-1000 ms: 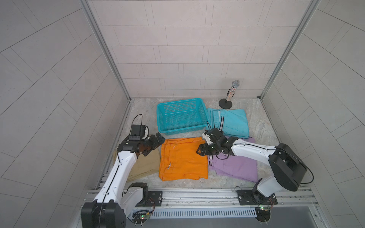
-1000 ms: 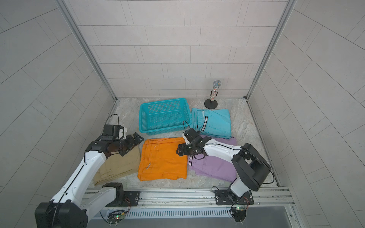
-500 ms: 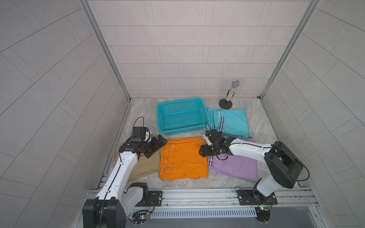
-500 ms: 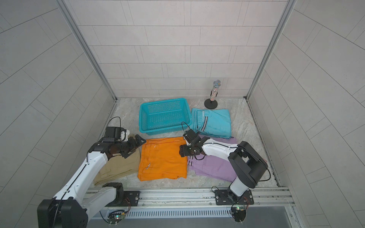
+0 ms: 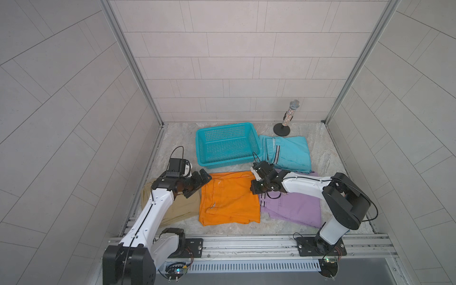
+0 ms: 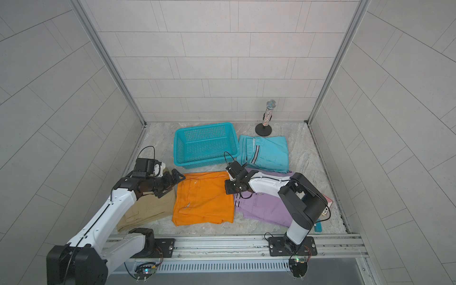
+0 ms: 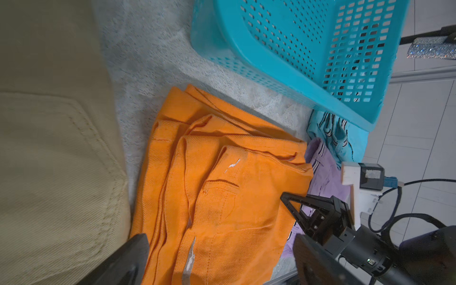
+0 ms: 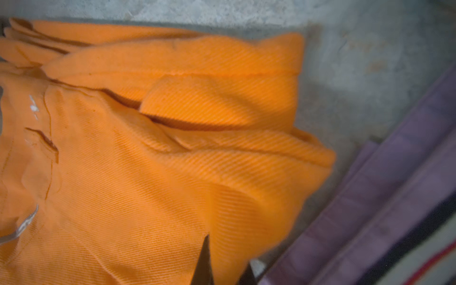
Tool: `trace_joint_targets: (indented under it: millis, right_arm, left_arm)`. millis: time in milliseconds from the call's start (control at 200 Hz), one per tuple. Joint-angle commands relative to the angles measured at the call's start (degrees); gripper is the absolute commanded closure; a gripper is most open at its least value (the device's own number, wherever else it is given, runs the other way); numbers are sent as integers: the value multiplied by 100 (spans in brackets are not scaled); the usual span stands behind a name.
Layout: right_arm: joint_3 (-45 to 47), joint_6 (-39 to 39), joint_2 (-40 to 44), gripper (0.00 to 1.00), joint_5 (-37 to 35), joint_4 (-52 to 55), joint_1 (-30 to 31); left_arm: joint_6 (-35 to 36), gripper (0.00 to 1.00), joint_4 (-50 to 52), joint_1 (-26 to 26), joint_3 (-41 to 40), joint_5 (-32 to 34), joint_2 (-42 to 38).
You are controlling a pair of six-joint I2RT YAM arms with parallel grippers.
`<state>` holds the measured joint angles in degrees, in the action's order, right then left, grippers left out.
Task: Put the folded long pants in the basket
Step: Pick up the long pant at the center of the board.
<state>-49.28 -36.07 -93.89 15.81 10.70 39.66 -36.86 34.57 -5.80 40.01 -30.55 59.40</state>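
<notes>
My left gripper grabs all layers of the orange pants' edge beside the tan pants (image 5: 177, 207) next, so the orange pants go in the basket still folded.
Orange folded pants (image 5: 229, 197) (image 6: 203, 197) lie at front centre, between tan pants (image 5: 177, 207) and lilac pants (image 5: 291, 207). Turquoise pants (image 5: 288, 153) lie right of the teal basket (image 5: 227, 164) (image 6: 204, 164), which stands behind with nothing in it. My right gripper (image 5: 255, 187) (image 6: 229, 188) is shut on the right edge of the orange pants; orange cloth (image 8: 148, 160) bunches between its fingers in the right wrist view (image 8: 225, 269). My left gripper (image 5: 201, 185) (image 7: 222, 266) stands open above the orange pants' left edge (image 7: 222, 197), beside the tan pants (image 7: 49, 148).
A glittery microphone on a round black stand (image 5: 287, 118) (image 6: 267, 116) is at the back right. Tiled walls close in on three sides. A metal rail (image 5: 246, 244) runs along the front. Small flat items (image 6: 327, 199) lie by the right arm's base.
The right gripper has shut on the orange pants' right edge. The left gripper has moved slightly right, toward the orange pants' left edge, still open.
</notes>
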Motion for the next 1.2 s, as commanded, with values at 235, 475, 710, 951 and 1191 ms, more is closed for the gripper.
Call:
trace_joint_targets:
  millis: [235, 475, 710, 951, 1191]
  right_arm:
    - [597, 442, 740, 100, -157, 652, -828]
    - [379, 338, 543, 100, 234, 376, -704]
    - [17, 322, 132, 100, 303, 381, -434]
    - [67, 268, 226, 100, 242, 345, -380]
    - [-115, 282, 1074, 100, 234, 867, -176]
  left_arm:
    - [-404, 2, -1083, -662, -846, 356, 392]
    - [-416, 2, -1913, -863, -1042, 173, 990]
    - [-436, 9, -2442, -965, -1317, 117, 1454]
    - [-280, 96, -2078, -976, -1351, 77, 1476]
    - [-555, 100, -886, -1000, -705, 45, -185]
